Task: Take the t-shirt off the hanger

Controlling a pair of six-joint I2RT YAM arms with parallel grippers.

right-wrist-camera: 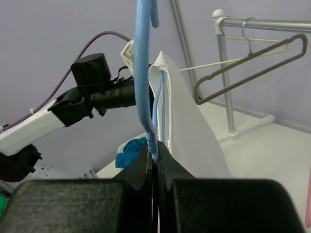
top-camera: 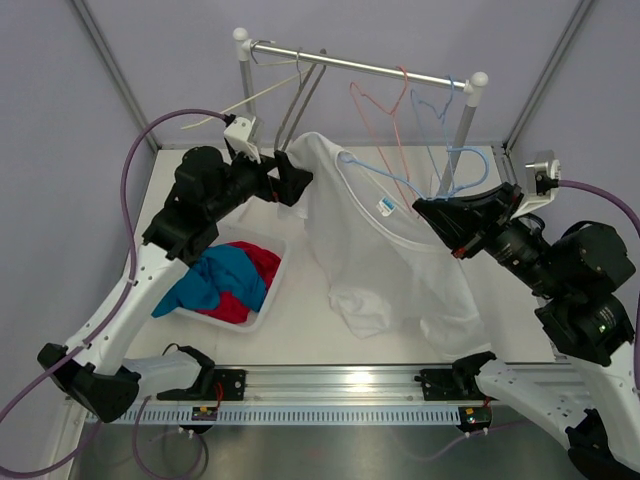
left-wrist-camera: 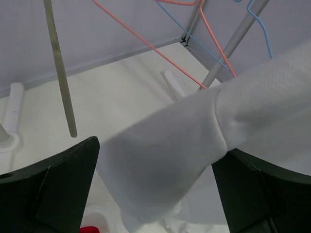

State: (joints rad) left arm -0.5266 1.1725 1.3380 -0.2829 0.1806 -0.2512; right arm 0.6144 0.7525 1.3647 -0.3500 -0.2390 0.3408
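Note:
The t-shirt's sleeve (left-wrist-camera: 159, 159) fills the gap between my left gripper's fingers, so my left gripper would hold the sleeve if it closed now. It should close on the sleeve.
A white t-shirt (top-camera: 370, 250) hangs on a light-blue wire hanger (top-camera: 372, 168), its hem resting on the table. My right gripper (top-camera: 435, 212) is shut on the hanger's twisted neck (right-wrist-camera: 154, 145) below the hook and holds it up off the rack. The shirt (right-wrist-camera: 187, 126) drapes just behind the fingers. My left gripper (top-camera: 290, 180) is at the shirt's far-left shoulder. In the left wrist view it (left-wrist-camera: 161, 148) is open, with the sleeve (left-wrist-camera: 165, 155) lying between the wide-apart fingers (left-wrist-camera: 73, 170).
A clothes rack (top-camera: 360, 65) stands at the back with a grey hanger (top-camera: 300, 95), a pink hanger (top-camera: 375, 110) and another blue hanger (top-camera: 440, 110). A white basket (top-camera: 272, 290) of blue and red clothes sits at the left under the left arm.

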